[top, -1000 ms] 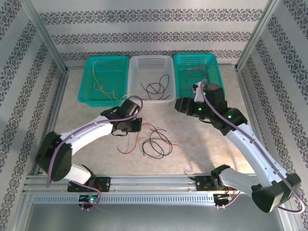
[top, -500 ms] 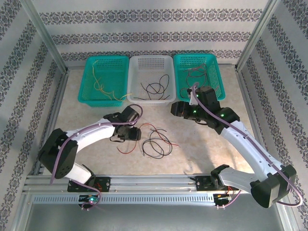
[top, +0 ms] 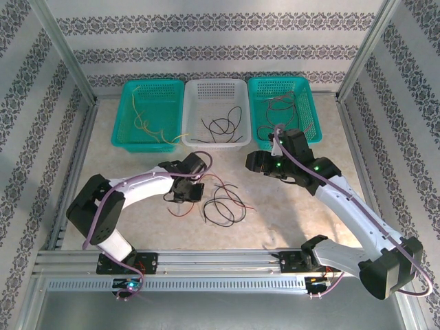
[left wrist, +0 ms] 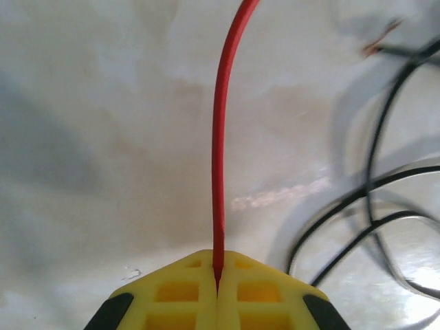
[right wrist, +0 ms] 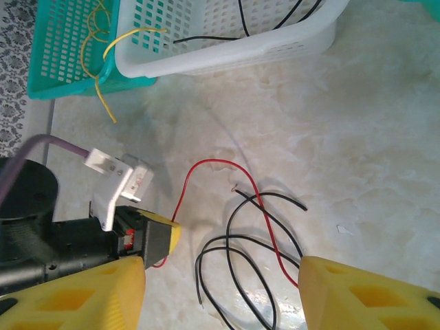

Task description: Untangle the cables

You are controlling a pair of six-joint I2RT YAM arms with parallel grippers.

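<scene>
My right gripper will next take hold of the red cable's loose end (top: 251,207) (right wrist: 292,280), away from my left gripper. Then I can put the red cable into the right green basket, where the other red cable lies.
A tangle of cables lies mid-table: a red cable (top: 237,198) crossing looped black cables (top: 223,212). My left gripper (top: 190,193) is low at the tangle's left edge, shut on the red cable (left wrist: 220,137), which runs straight out from between its closed yellow fingertips (left wrist: 237,271). Black cables (left wrist: 375,158) curve to the right of it. My right gripper (top: 254,162) hovers above the tangle's far right side, open, its yellow fingers (right wrist: 89,295) wide apart with the red cable (right wrist: 206,162) and black cables (right wrist: 247,242) on the table below. Nothing is between them.
Three baskets line the back: a teal basket (top: 127,144) holding a yellow cable (top: 141,122), a white basket (top: 216,145) with black cables, and a teal basket (top: 313,110) with reddish cables. A yellow cable end (right wrist: 104,103) hangs outside the left basket. Metal frame rails border the table.
My left gripper slid right and nearer to the tangle, staying shut on the red cable. My right gripper drifted slightly left and lower, staying open.
</scene>
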